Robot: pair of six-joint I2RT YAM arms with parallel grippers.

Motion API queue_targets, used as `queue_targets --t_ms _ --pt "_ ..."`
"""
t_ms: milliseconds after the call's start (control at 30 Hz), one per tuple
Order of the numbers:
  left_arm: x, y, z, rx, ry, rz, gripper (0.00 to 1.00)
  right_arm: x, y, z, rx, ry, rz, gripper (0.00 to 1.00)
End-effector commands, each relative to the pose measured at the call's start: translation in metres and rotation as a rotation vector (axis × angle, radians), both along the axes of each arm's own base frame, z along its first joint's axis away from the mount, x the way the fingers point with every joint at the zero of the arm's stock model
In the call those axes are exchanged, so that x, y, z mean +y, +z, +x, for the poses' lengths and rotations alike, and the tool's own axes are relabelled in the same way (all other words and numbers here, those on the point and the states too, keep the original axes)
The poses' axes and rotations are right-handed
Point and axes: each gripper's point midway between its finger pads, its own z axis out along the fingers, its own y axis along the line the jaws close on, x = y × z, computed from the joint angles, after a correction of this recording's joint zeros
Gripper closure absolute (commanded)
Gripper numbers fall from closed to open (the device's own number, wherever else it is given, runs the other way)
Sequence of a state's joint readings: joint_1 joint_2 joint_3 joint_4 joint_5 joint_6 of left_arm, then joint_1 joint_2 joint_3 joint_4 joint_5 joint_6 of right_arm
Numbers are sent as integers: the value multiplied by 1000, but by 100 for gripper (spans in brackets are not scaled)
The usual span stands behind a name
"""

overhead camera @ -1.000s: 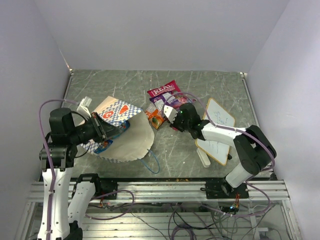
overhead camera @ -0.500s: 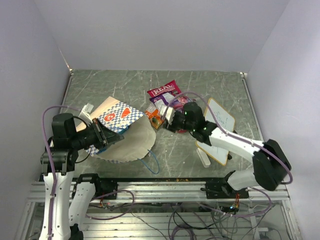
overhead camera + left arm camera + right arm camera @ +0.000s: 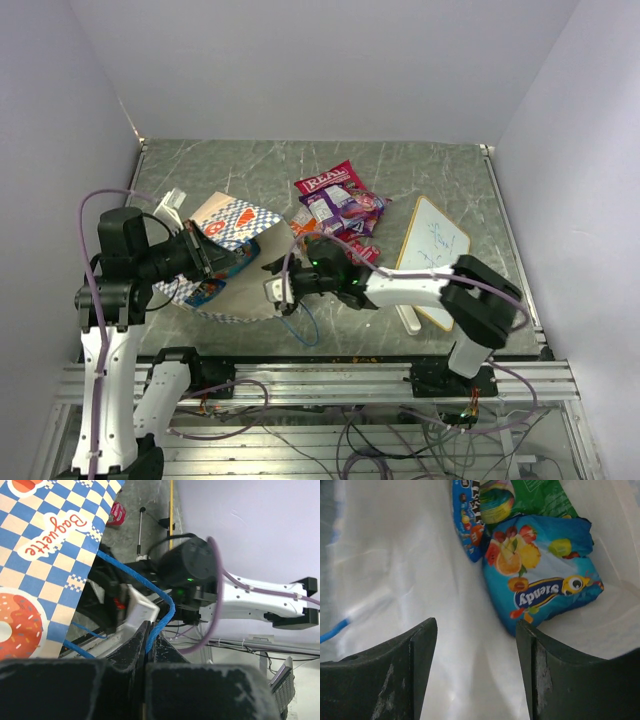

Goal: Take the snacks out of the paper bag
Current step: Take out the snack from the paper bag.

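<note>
The blue packet should be grabbed next by its fruit-printed middle with my right gripper. The soft middle will then fold between the fingers, so the packet can be pulled from the bag.
The paper bag (image 3: 232, 222) lies on its side at the left, blue-and-white checkered (image 3: 45, 555), cream inside (image 3: 395, 580). My left gripper (image 3: 205, 256) is shut on the bag's blue string handle (image 3: 159, 625) and holds the mouth up. My right gripper (image 3: 274, 290) is open at the mouth (image 3: 476, 630), with nothing between its fingers. Just beyond its right finger, inside the bag, lies a blue-green fruit packet (image 3: 545, 585), with another blue and green packet (image 3: 485, 505) behind it. On the table lie a red bag (image 3: 328, 181), a purple packet (image 3: 345, 210) and a small red one (image 3: 365, 250).
A wood-framed whiteboard (image 3: 432, 255) lies to the right of the snacks, with a white marker-like stick (image 3: 408, 318) at its near edge. A loose blue string (image 3: 305, 325) trails toward the table's near edge.
My right gripper has swung left from the pile of snacks to the bag's mouth and has opened. The left gripper has kept hold of the handle, shifting only a little.
</note>
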State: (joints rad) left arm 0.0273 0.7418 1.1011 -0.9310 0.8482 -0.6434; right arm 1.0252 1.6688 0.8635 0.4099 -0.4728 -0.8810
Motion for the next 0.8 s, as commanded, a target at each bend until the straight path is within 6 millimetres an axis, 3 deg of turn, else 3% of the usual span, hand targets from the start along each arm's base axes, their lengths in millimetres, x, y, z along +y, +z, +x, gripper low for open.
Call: queue_targets --t_ms 0,133,200,300,567,767 --pt "-1 3 -7 -46 7 -9 93 48 14 16 -181 66 93 36" --pt "-4 9 -8 -60 -26 -30 93 76 9 34 -242 82 99 31" --pt "-5 12 -9 -76 -58 -11 93 83 -6 38 -253 98 64 28" --pt "-4 12 -9 -91 -109 40 93 88 -34 43 -279 124 0 24" --pt "-4 6 -11 -50 -222 92 93 102 -72 75 -381 102 -118 23" --pt "-5 1 -12 -32 -232 102 93 110 -84 92 -450 54 -137 25"
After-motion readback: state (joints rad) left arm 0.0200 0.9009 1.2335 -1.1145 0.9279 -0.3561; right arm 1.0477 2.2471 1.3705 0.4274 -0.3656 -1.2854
